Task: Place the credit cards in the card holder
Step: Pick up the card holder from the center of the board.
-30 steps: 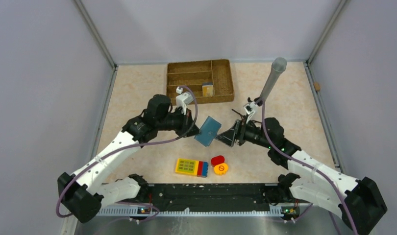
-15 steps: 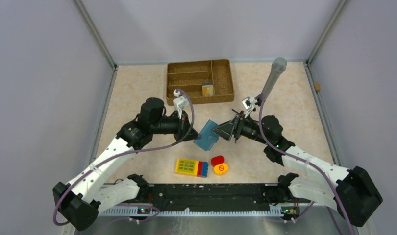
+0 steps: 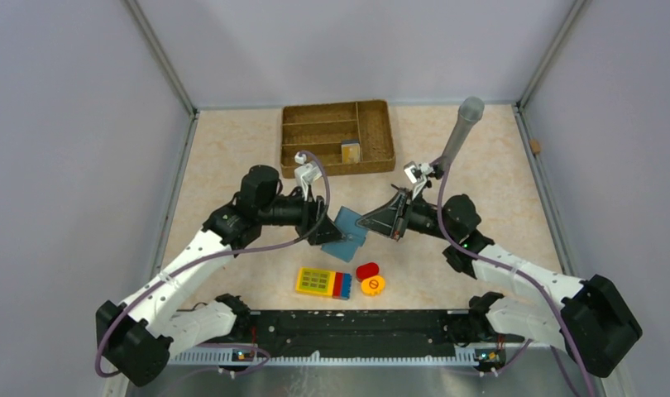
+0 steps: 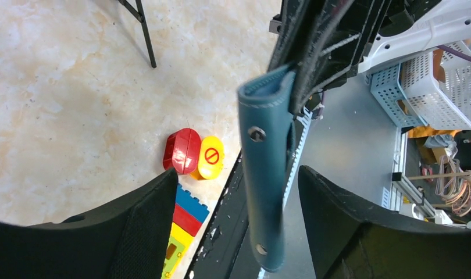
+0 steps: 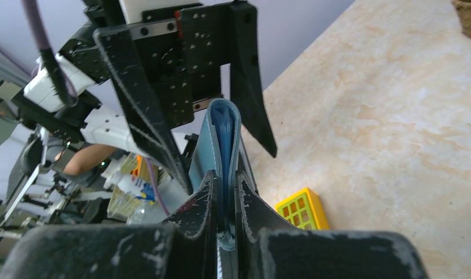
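The card holder's near edge (image 3: 337, 237) (image 4: 264, 195) is well back between the open fingers, so my left gripper is ready to close on the card holder's near edge and should do so.
The teal-blue card holder (image 3: 346, 234) hangs folded above the table between the two arms. My right gripper (image 3: 366, 222) is shut on its right edge; in the right wrist view the fingers (image 5: 224, 177) clamp the holder (image 5: 218, 145), whose lighter blue inside shows in the fold. My left gripper (image 3: 327, 231) is open, its fingers either side of the holder (image 4: 269, 168) without touching it, wide gaps showing in the left wrist view (image 4: 238, 174). A small tan and blue stack that looks like the credit cards (image 3: 351, 151) stands in the wicker tray.
The brown wicker divided tray (image 3: 336, 124) sits at the back. A grey tube (image 3: 460, 136) stands behind the right arm. The yellow keypad block (image 3: 323, 283) and a red and yellow round piece (image 3: 369, 278) lie near the front edge.
My right gripper moved left and closed on the card holder. My left gripper, shut on the holder before, has opened and let go of it.
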